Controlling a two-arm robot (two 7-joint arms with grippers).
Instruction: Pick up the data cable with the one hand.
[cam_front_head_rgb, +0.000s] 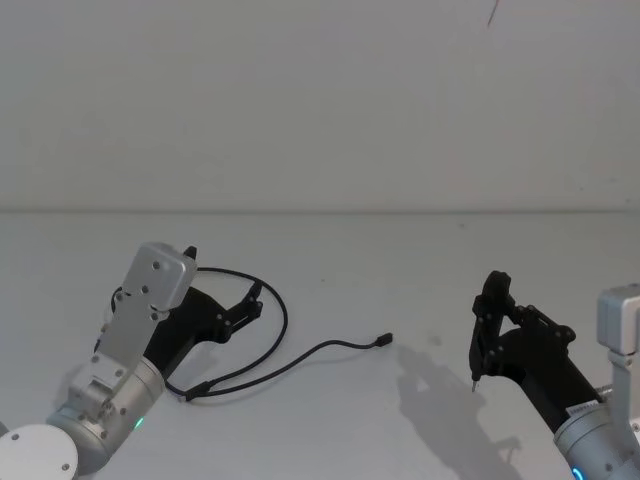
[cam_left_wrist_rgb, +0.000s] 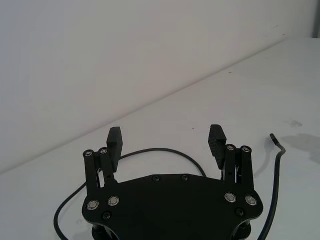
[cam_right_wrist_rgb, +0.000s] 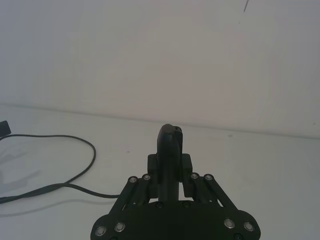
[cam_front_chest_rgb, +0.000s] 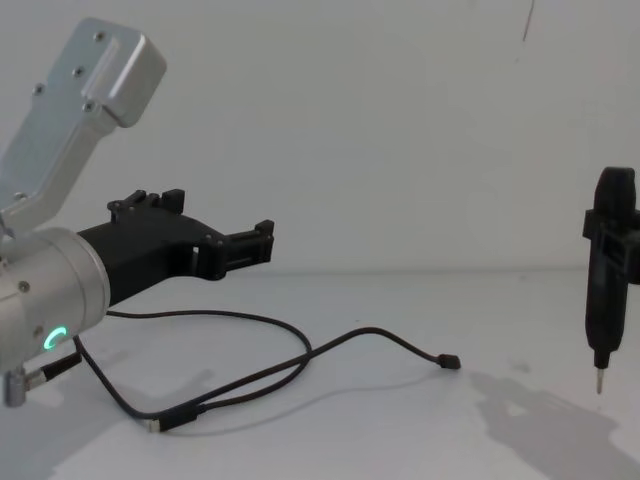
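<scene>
My left gripper should take hold of the data cable by the raised arch behind its small plug (cam_front_chest_rgb: 345, 337) next, because the loop (cam_front_chest_rgb: 215, 313) lies flat on the tabletop.
The data cable (cam_front_head_rgb: 283, 318) lies on the white table in a loop, one small plug (cam_front_head_rgb: 384, 341) pointing right and the other end near the table's front left. It also shows as a thin black line (cam_front_chest_rgb: 305, 350) (cam_left_wrist_rgb: 160, 149) (cam_right_wrist_rgb: 75, 138). My left gripper (cam_front_head_rgb: 250, 302) (cam_left_wrist_rgb: 166, 133) (cam_front_chest_rgb: 265, 240), black on a silver cylinder with a green ring, hovers open over the loop's left part, not touching it. My right gripper (cam_front_head_rgb: 508, 325) (cam_right_wrist_rgb: 170, 165) (cam_front_chest_rgb: 612, 232) is off to the right, shut on a black pen-shaped tool (cam_front_head_rgb: 483, 335) with a thin metal tip pointing down.
The white table (cam_front_head_rgb: 330, 420) runs back to a plain white wall. The pen-shaped tool's tip (cam_front_chest_rgb: 599, 385) hangs a little above the table, well right of the cable's plug (cam_front_chest_rgb: 450, 362).
</scene>
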